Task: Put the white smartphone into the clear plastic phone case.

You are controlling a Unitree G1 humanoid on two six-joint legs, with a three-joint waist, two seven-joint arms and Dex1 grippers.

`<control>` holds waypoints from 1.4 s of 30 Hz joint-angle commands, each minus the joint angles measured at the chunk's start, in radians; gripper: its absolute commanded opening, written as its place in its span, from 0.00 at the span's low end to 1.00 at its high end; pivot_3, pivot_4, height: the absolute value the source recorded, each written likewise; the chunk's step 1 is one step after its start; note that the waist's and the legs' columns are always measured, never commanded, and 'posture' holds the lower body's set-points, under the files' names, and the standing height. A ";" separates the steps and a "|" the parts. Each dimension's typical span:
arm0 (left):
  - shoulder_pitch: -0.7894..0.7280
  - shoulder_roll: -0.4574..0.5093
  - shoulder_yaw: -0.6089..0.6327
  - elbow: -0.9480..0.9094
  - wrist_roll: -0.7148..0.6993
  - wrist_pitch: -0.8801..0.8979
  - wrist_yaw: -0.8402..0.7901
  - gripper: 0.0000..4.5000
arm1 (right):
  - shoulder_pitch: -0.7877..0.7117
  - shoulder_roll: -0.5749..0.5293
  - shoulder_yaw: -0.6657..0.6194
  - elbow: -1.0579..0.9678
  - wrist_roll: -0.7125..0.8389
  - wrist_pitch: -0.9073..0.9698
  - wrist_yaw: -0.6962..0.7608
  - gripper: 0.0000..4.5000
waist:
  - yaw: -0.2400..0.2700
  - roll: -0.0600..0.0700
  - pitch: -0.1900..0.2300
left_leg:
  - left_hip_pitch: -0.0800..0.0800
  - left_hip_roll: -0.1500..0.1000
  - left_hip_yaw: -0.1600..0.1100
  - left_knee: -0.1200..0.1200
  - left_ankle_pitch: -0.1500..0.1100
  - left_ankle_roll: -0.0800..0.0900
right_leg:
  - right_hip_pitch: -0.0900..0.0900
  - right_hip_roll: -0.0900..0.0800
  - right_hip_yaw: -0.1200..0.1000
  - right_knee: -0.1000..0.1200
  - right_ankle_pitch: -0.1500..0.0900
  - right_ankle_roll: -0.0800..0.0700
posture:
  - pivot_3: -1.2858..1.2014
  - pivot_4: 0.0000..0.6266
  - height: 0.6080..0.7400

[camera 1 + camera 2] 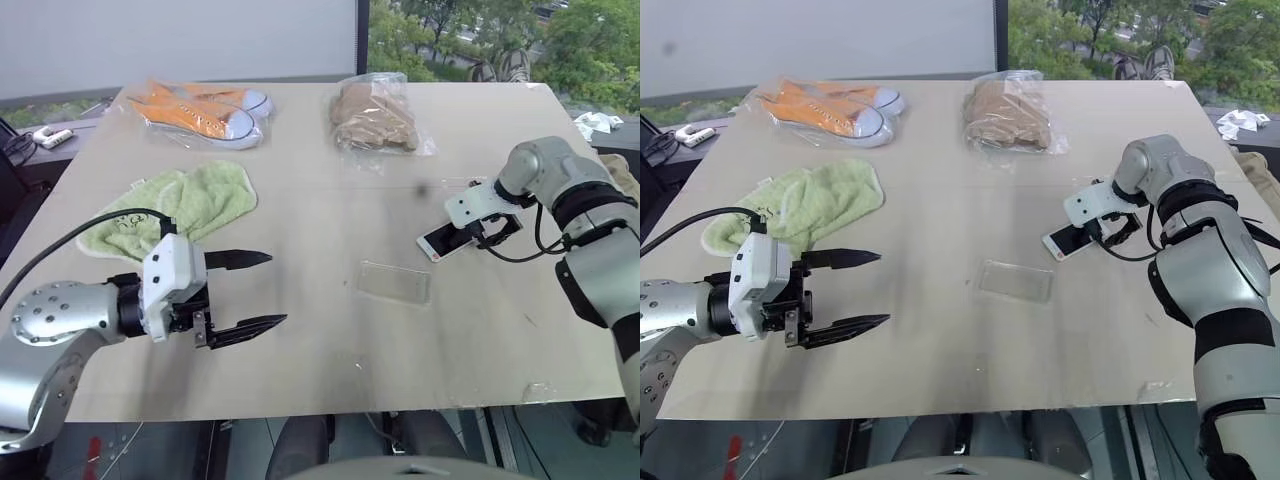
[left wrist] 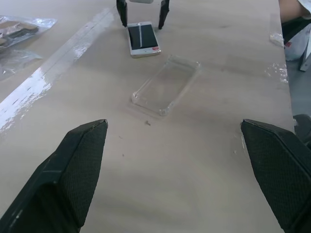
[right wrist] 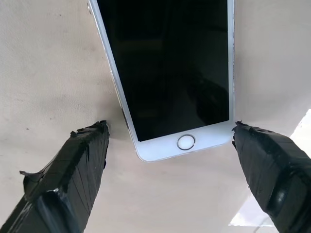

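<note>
Next, the right gripper grabs the smartphone by its home-button end (image 3: 186, 141), to slide the white smartphone's other end into the clear plastic phone case.
The white smartphone (image 3: 170, 73) lies flat on the table, screen up, at the right (image 1: 438, 244). My right gripper (image 3: 170, 133) points down over its home-button end and is open. One finger stands on each side of the phone, with a gap showing at only one. The clear plastic phone case (image 1: 395, 282) lies empty on the table just nearer than the phone, toward the middle (image 2: 165, 85). My left gripper (image 1: 276, 289) hovers open at the left, well away from the case, with nothing between its fingers.
A green towel (image 1: 180, 205) lies behind the left gripper. Orange shoes in a clear bag (image 1: 205, 110) and brown cloth in a clear bag (image 1: 375, 115) sit at the back of the table (image 1: 300, 370). The right table edge is close to the right arm.
</note>
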 commanded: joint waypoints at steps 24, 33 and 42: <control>0.051 -0.022 0.036 -0.087 0.027 -0.022 0.071 1.00 | -0.039 0.104 0.145 0.035 -0.180 -0.125 -0.065 0.97 | -0.017 -0.003 -0.002 | 0.006 0.000 0.000 -0.001 0.000 0.000 | 0.003 0.000 0.000 0.000 0.000 0.000 | 0.52 0.24 1.00; 0.079 -0.034 0.050 -0.113 0.031 -0.021 0.095 1.00 | -0.037 0.116 0.075 0.041 -0.108 -0.030 0.067 0.64 | -0.009 -0.003 -0.002 | 0.005 0.000 -0.001 -0.002 0.000 0.000 | 0.003 0.000 0.000 0.000 0.000 0.000 | 0.52 0.24 1.00; 0.055 -0.036 0.031 -0.091 0.039 -0.028 0.090 1.00 | -0.046 0.116 -0.090 0.034 0.053 0.137 0.220 0.64 | -0.010 -0.003 -0.002 | 0.004 0.000 0.001 -0.010 0.000 -0.001 | -0.001 0.000 0.000 -0.002 0.000 -0.001 | 0.52 0.24 1.00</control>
